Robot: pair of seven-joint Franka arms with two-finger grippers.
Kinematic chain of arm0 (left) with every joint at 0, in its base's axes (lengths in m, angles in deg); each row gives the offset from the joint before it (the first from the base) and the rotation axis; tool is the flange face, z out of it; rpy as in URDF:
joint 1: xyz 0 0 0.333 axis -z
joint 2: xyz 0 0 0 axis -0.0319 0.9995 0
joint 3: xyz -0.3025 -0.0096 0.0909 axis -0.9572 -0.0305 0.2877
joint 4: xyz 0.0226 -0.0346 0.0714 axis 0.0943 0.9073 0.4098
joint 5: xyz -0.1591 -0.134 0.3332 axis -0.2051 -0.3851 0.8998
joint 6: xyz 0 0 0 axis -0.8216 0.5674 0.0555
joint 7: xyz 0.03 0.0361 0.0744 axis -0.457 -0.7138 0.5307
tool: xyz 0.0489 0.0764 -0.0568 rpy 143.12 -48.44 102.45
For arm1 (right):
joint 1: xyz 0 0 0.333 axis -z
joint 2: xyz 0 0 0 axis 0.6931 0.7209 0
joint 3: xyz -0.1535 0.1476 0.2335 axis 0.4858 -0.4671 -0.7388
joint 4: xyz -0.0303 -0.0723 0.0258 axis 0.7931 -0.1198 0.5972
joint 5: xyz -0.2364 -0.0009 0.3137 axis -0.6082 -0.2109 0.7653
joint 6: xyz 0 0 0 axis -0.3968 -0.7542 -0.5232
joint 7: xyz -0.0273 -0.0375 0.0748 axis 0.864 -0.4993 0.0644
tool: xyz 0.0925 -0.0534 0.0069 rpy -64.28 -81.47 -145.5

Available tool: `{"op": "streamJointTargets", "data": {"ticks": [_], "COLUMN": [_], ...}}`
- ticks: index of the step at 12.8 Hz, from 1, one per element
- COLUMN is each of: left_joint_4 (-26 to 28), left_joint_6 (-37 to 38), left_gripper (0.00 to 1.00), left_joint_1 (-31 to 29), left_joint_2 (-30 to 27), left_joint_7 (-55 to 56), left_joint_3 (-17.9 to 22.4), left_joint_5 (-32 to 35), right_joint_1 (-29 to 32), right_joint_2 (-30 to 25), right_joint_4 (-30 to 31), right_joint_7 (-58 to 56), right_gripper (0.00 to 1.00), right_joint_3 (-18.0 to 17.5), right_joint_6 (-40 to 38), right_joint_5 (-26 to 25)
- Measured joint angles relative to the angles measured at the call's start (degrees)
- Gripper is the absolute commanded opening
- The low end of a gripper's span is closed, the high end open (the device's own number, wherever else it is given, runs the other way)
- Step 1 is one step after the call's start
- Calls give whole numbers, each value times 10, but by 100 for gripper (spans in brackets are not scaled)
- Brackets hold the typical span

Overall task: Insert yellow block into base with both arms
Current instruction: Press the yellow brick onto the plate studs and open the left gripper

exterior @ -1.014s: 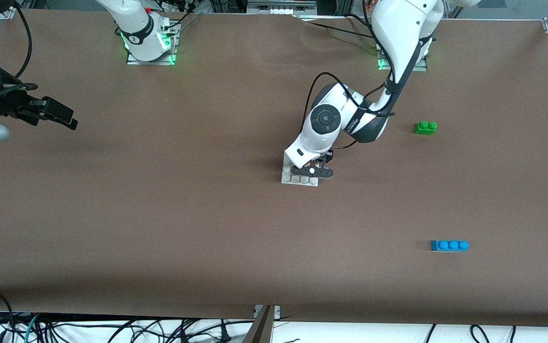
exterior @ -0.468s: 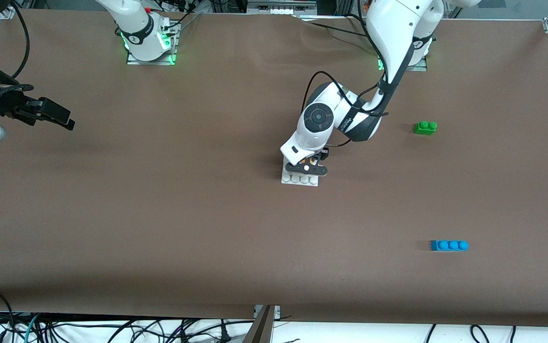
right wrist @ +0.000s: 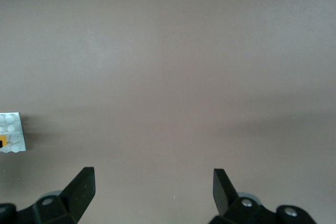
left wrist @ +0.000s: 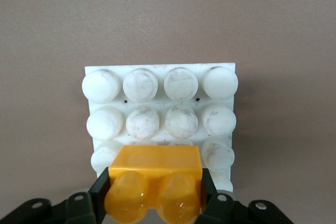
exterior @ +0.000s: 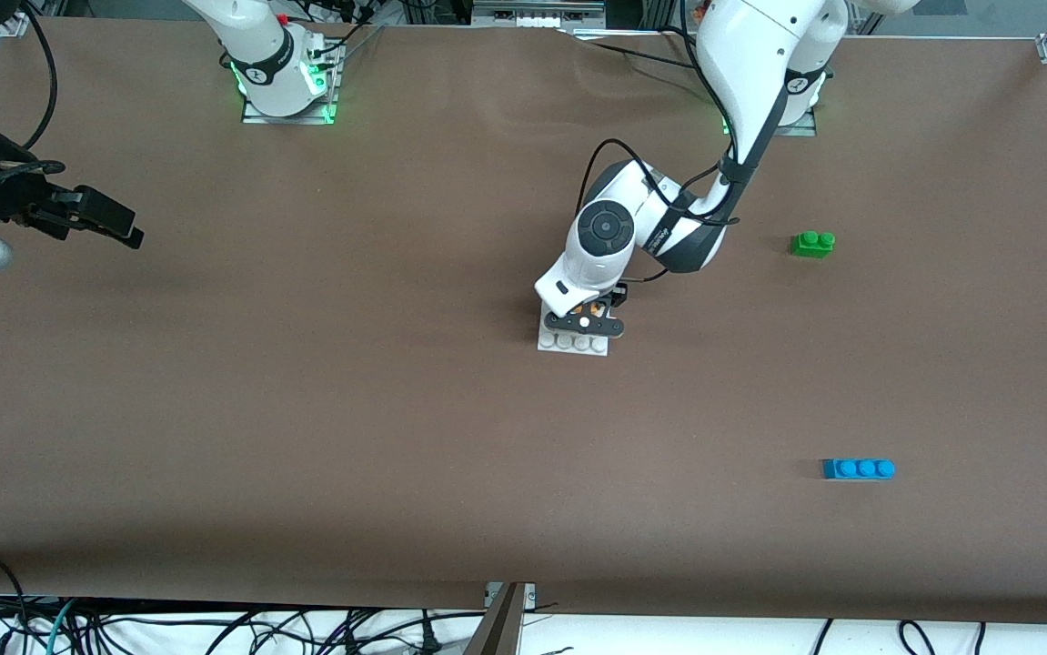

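I should open my left gripper: the yellow block would land on the white base's studs.
The yellow block (left wrist: 155,182) is a small orange-yellow brick with two studs, clamped between the black fingers (left wrist: 100,191) of my left gripper (left wrist: 155,190). It sits low over the edge rows of the base (left wrist: 157,85), a white square plate with round studs; whether they touch I cannot tell. In the front view the left gripper (exterior: 585,322) covers most of the base (exterior: 573,345) mid-table, and only a sliver of the yellow block (exterior: 574,312) shows. My right gripper (exterior: 127,227) waits open at the right arm's end of the table, nothing between its fingers (right wrist: 84,184).
A green two-stud brick (exterior: 812,243) lies toward the left arm's end of the table. A blue three-stud brick (exterior: 858,468) lies nearer to the front camera. The right wrist view catches the base (right wrist: 12,124) far off over bare brown table.
The left arm has shifted slightly toward the right arm's end, carrying the yellow block further over the base. The right gripper has barely moved.
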Motion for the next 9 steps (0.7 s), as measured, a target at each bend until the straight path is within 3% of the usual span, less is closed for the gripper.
{"op": "streamJointTargets", "data": {"ticks": [1,3,4,9], "left_joint_4": [0,-1,-1,-2], "left_joint_6": [0,0,0,0], "left_gripper": [72,81,95,99], "left_joint_1": [0,0,0,0], "left_joint_2": [0,1,1,2], "left_joint_7": [0,0,1,5], "left_joint_3": [0,0,0,0], "left_joint_5": [0,0,0,0], "right_joint_1": [0,0,0,0], "right_joint_2": [0,0,0,0], "right_joint_4": [0,0,0,0], "right_joint_7": [0,0,0,0], "right_gripper": [99,99,99,99], "right_joint_3": [0,0,0,0], "right_joint_6": [0,0,0,0], "right_joint_5": [0,0,0,0]}}
